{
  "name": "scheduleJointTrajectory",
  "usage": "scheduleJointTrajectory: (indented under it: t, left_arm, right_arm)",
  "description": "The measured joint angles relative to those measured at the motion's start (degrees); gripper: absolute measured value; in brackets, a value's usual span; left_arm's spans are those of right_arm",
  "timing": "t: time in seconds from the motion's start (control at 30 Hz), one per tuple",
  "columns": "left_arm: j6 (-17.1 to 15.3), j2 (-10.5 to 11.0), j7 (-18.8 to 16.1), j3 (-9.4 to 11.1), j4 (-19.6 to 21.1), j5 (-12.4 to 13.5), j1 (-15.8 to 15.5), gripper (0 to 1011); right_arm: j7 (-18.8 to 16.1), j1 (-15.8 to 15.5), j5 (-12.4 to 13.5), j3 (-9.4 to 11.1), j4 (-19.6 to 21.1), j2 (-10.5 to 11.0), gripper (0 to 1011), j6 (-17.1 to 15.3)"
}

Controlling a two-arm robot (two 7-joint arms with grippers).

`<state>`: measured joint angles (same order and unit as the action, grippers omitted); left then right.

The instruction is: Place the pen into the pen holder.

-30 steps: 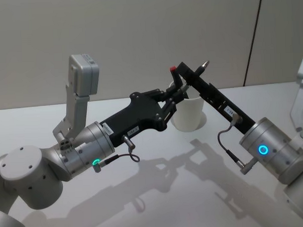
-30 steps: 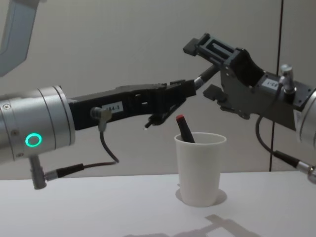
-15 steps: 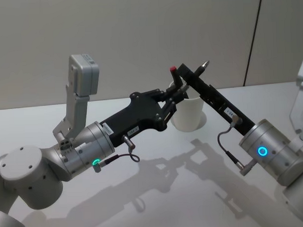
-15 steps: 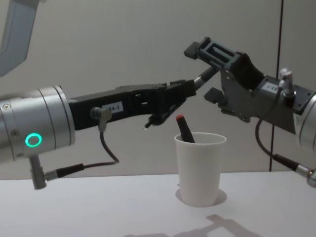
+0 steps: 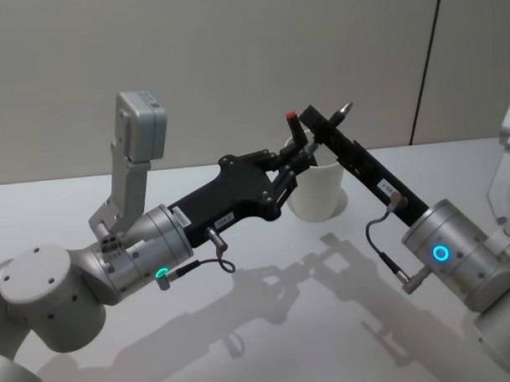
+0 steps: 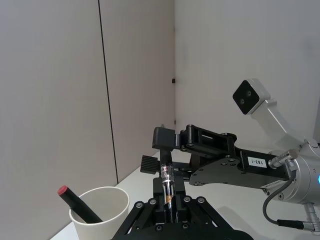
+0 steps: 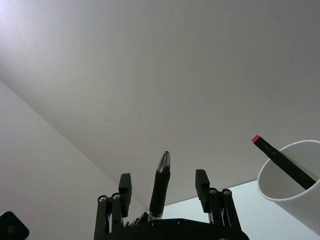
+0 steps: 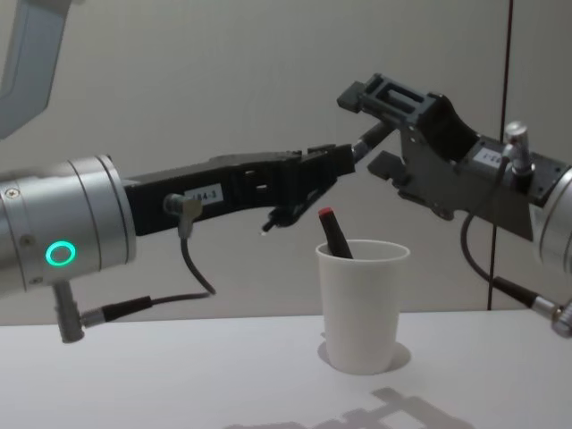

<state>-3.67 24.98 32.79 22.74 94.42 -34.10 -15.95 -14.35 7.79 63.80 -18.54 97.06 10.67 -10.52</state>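
Observation:
The right gripper grabs the pen by its black upper part [image 8: 379, 136] sticking out next, since my left gripper's fingers hold the pen's lower part.
The pen [image 6: 166, 185], black with a silver tip [image 5: 343, 112], is clamped in my left gripper [image 5: 297, 160], which is shut on its lower part just above the pen holder. The pen holder [image 8: 362, 304] is a white paper cup [image 5: 322, 193] standing on the table. A black marker with a red end [image 8: 332, 231] leans inside it. My right gripper [image 7: 163, 179] is open, its two fingers standing on either side of the pen's upper part [image 7: 160, 187] with a gap on each side. In the chest view the right gripper [image 8: 371, 130] faces the left gripper [image 8: 344, 161] above the cup.
A white table [image 5: 268, 325] carries the cup near its far side, with a grey wall behind. Both forearms [image 5: 140, 254] [image 5: 458, 259] cross the space above the table's middle. A white camera mount [image 5: 140, 132] rises from the left arm.
My right gripper has moved slightly down in the chest view, starting to close. The left gripper, the pen and the cup have not moved.

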Motion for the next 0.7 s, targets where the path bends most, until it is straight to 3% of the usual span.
scheduleJointTrajectory:
  t: [0.23, 0.33, 0.5, 0.7]
  left_arm:
    - [0.0, 0.0, 0.0, 0.0, 0.0, 0.0, 0.0, 121]
    - [0.0, 0.0, 0.0, 0.0, 0.0, 0.0, 0.0, 121]
    - [0.0, 0.0, 0.0, 0.0, 0.0, 0.0, 0.0, 121]
    - [-0.02, 0.0, 0.0, 0.01, -0.01, 0.03, 0.0, 121]
  right_arm:
    - [0.13, 0.03, 0.03, -0.05, -0.04, -0.03, 653, 0.23]
    - [0.17, 0.06, 0.06, -0.07, -0.06, -0.05, 506, 0.31]
    - [0.19, 0.08, 0.07, -0.1, -0.08, -0.07, 404, 0.36]
    - [0.12, 0.1, 0.1, -0.13, -0.08, -0.11, 187, 0.4]
